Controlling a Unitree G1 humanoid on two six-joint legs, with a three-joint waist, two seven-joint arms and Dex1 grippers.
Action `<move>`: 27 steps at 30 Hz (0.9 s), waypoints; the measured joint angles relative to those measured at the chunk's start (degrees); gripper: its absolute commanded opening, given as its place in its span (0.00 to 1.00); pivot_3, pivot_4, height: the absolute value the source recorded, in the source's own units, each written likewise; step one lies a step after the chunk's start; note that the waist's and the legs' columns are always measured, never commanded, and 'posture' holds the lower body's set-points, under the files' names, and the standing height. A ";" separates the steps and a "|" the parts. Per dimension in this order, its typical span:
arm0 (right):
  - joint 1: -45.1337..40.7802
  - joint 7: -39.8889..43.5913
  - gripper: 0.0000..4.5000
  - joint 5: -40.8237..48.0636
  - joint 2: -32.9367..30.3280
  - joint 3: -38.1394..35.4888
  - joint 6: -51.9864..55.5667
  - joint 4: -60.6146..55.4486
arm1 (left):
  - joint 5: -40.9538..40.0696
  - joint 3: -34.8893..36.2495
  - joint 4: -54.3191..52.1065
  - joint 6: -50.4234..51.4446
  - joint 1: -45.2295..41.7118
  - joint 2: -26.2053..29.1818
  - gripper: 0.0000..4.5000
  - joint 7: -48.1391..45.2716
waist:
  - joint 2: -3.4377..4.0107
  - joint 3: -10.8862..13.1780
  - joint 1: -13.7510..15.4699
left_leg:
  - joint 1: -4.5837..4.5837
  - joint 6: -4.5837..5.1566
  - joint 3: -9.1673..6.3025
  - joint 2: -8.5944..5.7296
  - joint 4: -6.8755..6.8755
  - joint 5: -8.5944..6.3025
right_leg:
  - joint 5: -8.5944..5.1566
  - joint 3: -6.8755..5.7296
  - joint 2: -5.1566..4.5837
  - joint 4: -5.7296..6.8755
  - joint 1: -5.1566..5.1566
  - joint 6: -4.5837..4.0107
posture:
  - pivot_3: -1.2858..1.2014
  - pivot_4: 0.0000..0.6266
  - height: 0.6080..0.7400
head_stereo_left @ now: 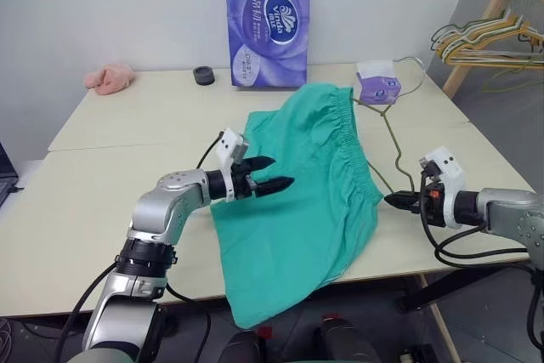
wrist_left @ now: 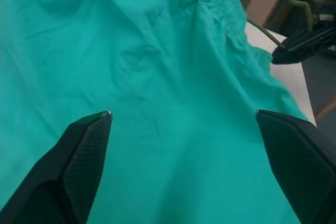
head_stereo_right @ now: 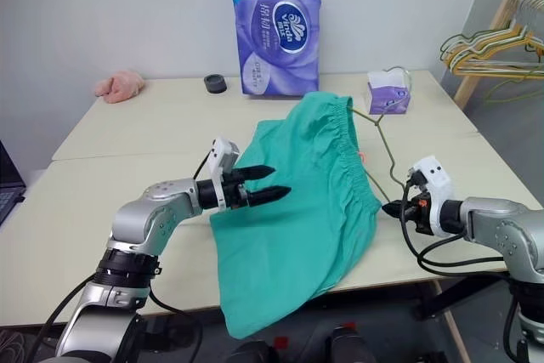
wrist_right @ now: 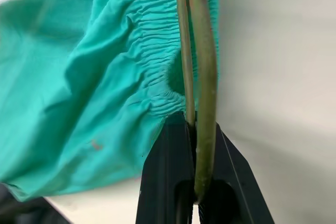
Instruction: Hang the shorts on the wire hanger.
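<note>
The left gripper grips the waistband's end (head_stereo_left: 343, 98) next, to hang the shorts. The gathered waistband puckers up in folds, while the leg cloth lies spread flat.
The teal shorts (head_stereo_left: 306, 184) lie spread on the table, gathered waistband to the right and one leg drooping over the front edge. The thin wire hanger (head_stereo_left: 393, 138) runs along the waistband's right side, its far part in plain view. My right gripper (head_stereo_left: 393, 200) is shut on the hanger's wire at its near end, and in the right wrist view two strands of the hanger (wrist_right: 202, 77) pass between the black fingers (wrist_right: 168, 171). My left gripper (head_stereo_left: 283, 171) hovers open just over the middle of the shorts (wrist_left: 173, 77), holding nothing.
A purple tissue pack (head_stereo_left: 268, 23) stands at the table's back, with a small tissue box (head_stereo_left: 377, 82) just behind the waistband. A black roll (head_stereo_left: 203, 75) and a pink cloth (head_stereo_left: 109, 78) lie at the back left. A bunch of hangers (head_stereo_left: 489, 36) hangs on a wooden rack at the right.
</note>
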 measured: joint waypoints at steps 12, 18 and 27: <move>3.92 1.12 0.00 -15.20 -4.78 11.80 -15.17 -3.50 | 1.27 1.29 8.96 -6.17 -13.99 9.26 0.99 -13.30 | 0.00 0.00 -0.42 | 0.07 -0.04 0.11 0.00 -0.02 -0.02 | 0.00 -0.08 0.01 0.02 -0.03 0.00 | 0.45 0.11 1.00; 4.47 1.43 0.00 -19.94 -5.26 14.16 -18.73 -5.65 | 8.62 -4.61 16.63 -16.12 -16.15 11.40 0.99 -21.45 | -0.01 0.01 -0.20 | 0.01 -0.04 0.06 -0.01 0.02 -0.02 | 0.00 -0.08 -0.04 -0.01 -0.03 -0.01 | 0.44 0.11 1.00; 5.18 2.97 0.00 -22.34 -5.29 16.10 -19.47 -10.02 | 16.66 -7.76 26.34 -35.05 -22.86 7.16 0.99 -24.77 | -0.01 0.02 -0.28 | -0.01 -0.03 0.04 -0.03 0.01 -0.03 | 0.01 -0.05 -0.08 -0.01 -0.04 -0.03 | 0.44 0.11 1.00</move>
